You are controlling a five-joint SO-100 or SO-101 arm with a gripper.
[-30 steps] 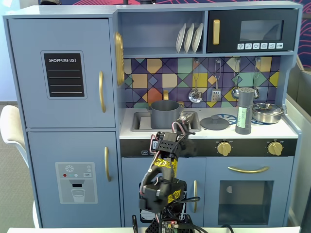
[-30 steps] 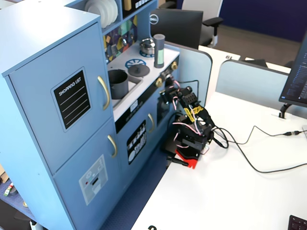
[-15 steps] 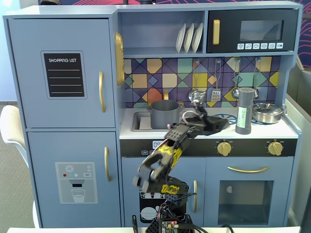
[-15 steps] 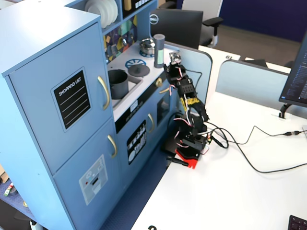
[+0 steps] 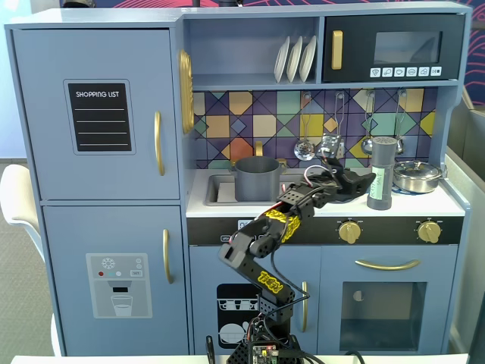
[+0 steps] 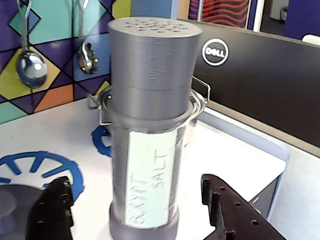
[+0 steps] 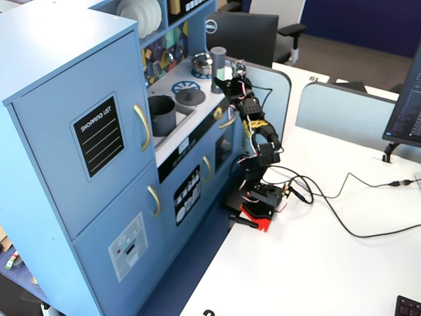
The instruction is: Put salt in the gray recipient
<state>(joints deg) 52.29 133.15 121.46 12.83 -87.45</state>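
My gripper grabs the salt shaker by its labeled lower part (image 5: 380, 187) next, to put salt in the gray recipient (image 5: 258, 178).
The salt (image 6: 150, 125) is a tall gray shaker with a pale green "SALT" label, upright on the white stove top at the right (image 5: 381, 173) (image 7: 218, 69). My gripper (image 6: 134, 184) is open at the shaker's lower half. One black finger (image 6: 52, 210) stands to the shaker's left and the other finger (image 6: 230, 210) to its right, both apart from it. In a fixed view the gripper (image 5: 365, 182) reaches in from the left. The gray recipient (image 5: 258, 178) (image 7: 162, 115), a matte pot with side handles, sits in the sink further left.
A shiny steel pan (image 5: 417, 176) stands right behind the shaker, its wire handle (image 6: 200, 95) showing. A flat gray lid (image 6: 10, 205) lies on a blue burner ring (image 6: 35, 167) beside my left finger. Utensils (image 5: 337, 136) hang on the backsplash. A Dell monitor (image 6: 250, 75) is beyond the counter's edge.
The arm has unfolded from below the counter and stretched up and right over the stove top. The open gripper now flanks the salt shaker. The shaker and pot have not moved.
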